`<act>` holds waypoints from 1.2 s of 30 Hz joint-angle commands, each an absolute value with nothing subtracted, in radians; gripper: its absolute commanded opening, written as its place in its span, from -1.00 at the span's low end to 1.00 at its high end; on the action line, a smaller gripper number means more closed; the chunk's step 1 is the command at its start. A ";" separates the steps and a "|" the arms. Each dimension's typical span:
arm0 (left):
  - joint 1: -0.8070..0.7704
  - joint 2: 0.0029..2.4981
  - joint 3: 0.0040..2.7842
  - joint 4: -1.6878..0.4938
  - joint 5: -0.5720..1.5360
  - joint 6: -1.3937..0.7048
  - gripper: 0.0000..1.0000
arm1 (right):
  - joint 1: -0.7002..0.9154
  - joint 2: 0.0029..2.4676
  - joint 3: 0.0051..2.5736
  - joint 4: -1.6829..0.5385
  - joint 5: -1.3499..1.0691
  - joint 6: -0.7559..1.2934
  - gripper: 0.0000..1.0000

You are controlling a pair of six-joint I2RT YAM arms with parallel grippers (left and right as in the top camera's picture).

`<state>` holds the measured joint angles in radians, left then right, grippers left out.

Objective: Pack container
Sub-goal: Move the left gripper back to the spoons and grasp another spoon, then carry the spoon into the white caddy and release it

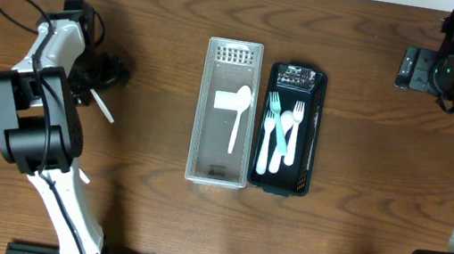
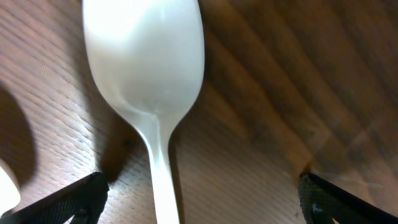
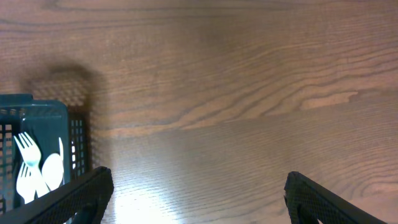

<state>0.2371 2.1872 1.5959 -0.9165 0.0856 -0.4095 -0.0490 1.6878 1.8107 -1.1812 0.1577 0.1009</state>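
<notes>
The white spoon's handle (image 1: 103,107) (image 2: 163,191) has a finger on either side, and both fingers reach down to the tabletop, so my left gripper will close on the spoon.
A white plastic spoon (image 1: 102,106) lies on the wood table at the left. In the left wrist view the spoon (image 2: 149,81) fills the frame, its handle running down between my open left gripper's (image 2: 199,199) fingers. The left gripper (image 1: 100,81) sits low over it, not closed. A clear basket (image 1: 208,106) at the centre holds a white spoon (image 1: 239,115). A dark basket (image 1: 312,131) beside it holds white and teal forks and spoons (image 1: 280,135). My right gripper (image 3: 198,193) is open and empty over bare table, at the far right (image 1: 416,70).
The dark basket's corner with cutlery shows at the left edge of the right wrist view (image 3: 37,155). A black cable (image 1: 15,5) loops near the left arm. The two baskets stand side by side, touching.
</notes>
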 commanded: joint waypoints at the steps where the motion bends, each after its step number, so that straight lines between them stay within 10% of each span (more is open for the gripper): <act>1: 0.249 2.200 1.563 -0.904 0.075 -0.392 0.99 | -0.060 1.689 1.811 -1.181 0.168 0.088 0.83; 8: 0.245 2.200 1.561 -0.891 0.075 -0.393 0.75 | -0.060 1.689 1.811 -1.183 0.168 0.088 0.83; 19: 0.245 2.200 1.561 -0.891 0.075 -0.393 -0.53 | -0.060 1.689 1.811 -1.193 0.168 0.088 0.83; 36: 0.239 2.183 1.572 -0.912 0.075 -0.383 -0.88 | -0.060 1.689 1.811 -1.193 0.168 0.088 0.83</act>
<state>0.2413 2.1822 1.5898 -0.8932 0.0826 -0.3920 -0.0490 1.6878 1.8107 -1.1908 0.1577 0.1009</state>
